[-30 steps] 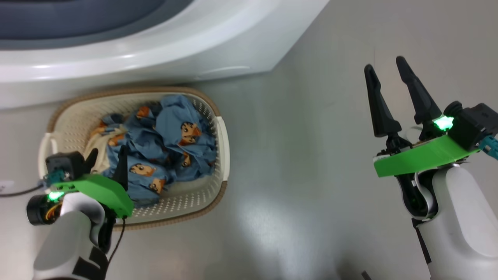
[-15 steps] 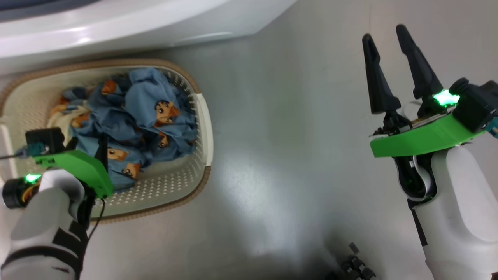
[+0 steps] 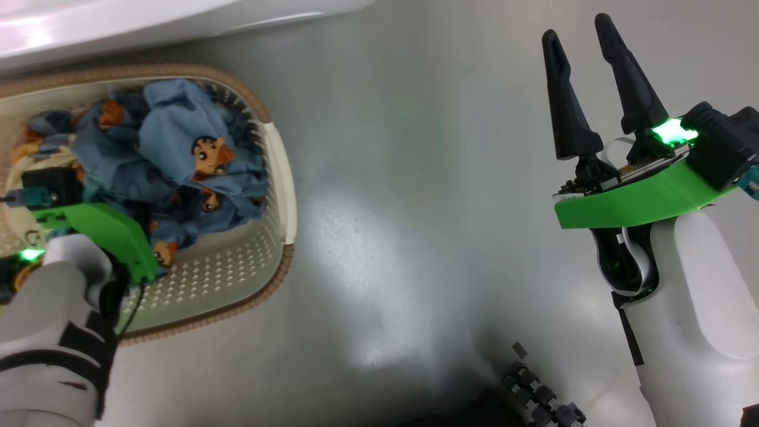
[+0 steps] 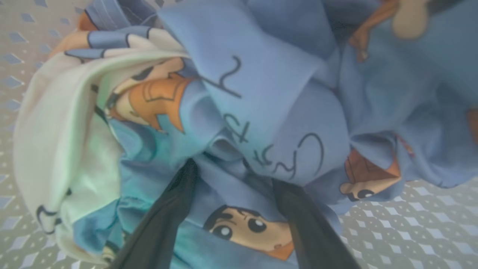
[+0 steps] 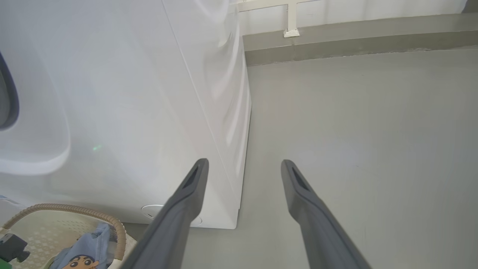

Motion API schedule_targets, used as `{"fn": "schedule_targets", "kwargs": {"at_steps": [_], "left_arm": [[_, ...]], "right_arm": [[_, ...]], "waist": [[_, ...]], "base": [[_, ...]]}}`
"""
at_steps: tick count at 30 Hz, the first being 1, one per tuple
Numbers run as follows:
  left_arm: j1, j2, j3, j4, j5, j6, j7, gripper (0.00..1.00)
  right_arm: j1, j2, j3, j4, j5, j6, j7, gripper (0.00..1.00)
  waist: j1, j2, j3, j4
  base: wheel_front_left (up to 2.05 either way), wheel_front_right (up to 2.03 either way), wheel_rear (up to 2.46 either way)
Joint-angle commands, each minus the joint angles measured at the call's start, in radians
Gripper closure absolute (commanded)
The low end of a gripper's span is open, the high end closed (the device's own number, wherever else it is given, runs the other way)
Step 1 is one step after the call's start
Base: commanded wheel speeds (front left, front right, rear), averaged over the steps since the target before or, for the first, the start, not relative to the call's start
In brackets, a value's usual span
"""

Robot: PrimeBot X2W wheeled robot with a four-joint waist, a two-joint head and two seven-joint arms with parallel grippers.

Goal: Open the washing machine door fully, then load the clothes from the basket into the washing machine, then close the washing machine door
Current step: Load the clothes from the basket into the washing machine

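My left gripper is to grab the blue clothes [image 4: 261,93] next by their raised fold [image 4: 235,178] to load them, and the rest of the pile lies slack in the basket.
The cream perforated basket [image 3: 285,178] sits on the floor in front of the white washing machine [image 3: 118,24], and it holds the light blue printed clothes [image 3: 178,130]. My left gripper [image 4: 234,173] is open, its two dark fingers pushed down into the blue clothes [image 4: 261,93] with a fold of fabric between them. A cream-white cloth [image 4: 56,130] lies at the pile's left. My right gripper [image 3: 575,29] hangs open over bare floor, far right of the basket, with nothing between its fingers. It faces the washing machine [image 5: 130,93] corner. The washing machine door is only partly in view.
Grey floor [image 3: 415,207] spreads between the basket and my right arm. A dark ribbed part of the robot's base [image 3: 536,397] shows at the bottom. Behind the machine runs a grey skirting [image 5: 354,37] along the wall. The basket's rim [image 5: 74,208] lies close to the machine's front.
The head camera has tilted, shifting the basket and machine up and left in the picture. My left gripper has sunk lower into the clothes. The right gripper stays open.
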Motion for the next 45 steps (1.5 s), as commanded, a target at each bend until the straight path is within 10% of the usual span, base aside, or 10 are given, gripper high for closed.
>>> {"fn": "schedule_targets", "kwargs": {"at_steps": [1, 9, 12, 45], "left_arm": [[0.012, 0.047, 0.009, -0.001, -0.006, -0.002, -0.001, 0.0], [-0.021, 0.055, 0.004, 0.018, -0.017, 0.009, 0.016, 0.0], [-0.024, 0.051, 0.001, 0.022, -0.023, 0.007, 0.029, 1.0], [0.183, 0.006, -0.197, -0.141, -0.189, -0.002, -0.152, 1.0]], "right_arm": [[0.025, 0.006, 0.013, -0.026, 0.015, 0.002, -0.005, 0.0], [0.03, 0.001, 0.001, -0.027, 0.012, 0.002, -0.005, 0.0], [0.028, 0.0, 0.002, -0.025, 0.011, 0.002, -0.005, 0.0], [0.096, -0.026, -0.013, 0.02, 0.011, 0.002, -0.005, 0.0]], "waist": [[0.0, -0.0001, 0.01, -0.012], [0.0, -0.0001, 0.014, -0.018], [0.0, -0.0001, 0.01, -0.016], [0.0, -0.0001, -0.301, 0.077]], "base": [[0.0, 0.0, 0.0], [0.0, 0.0, 0.0], [0.0, 0.0, 0.0], [0.0, 0.0, 0.0]]}}
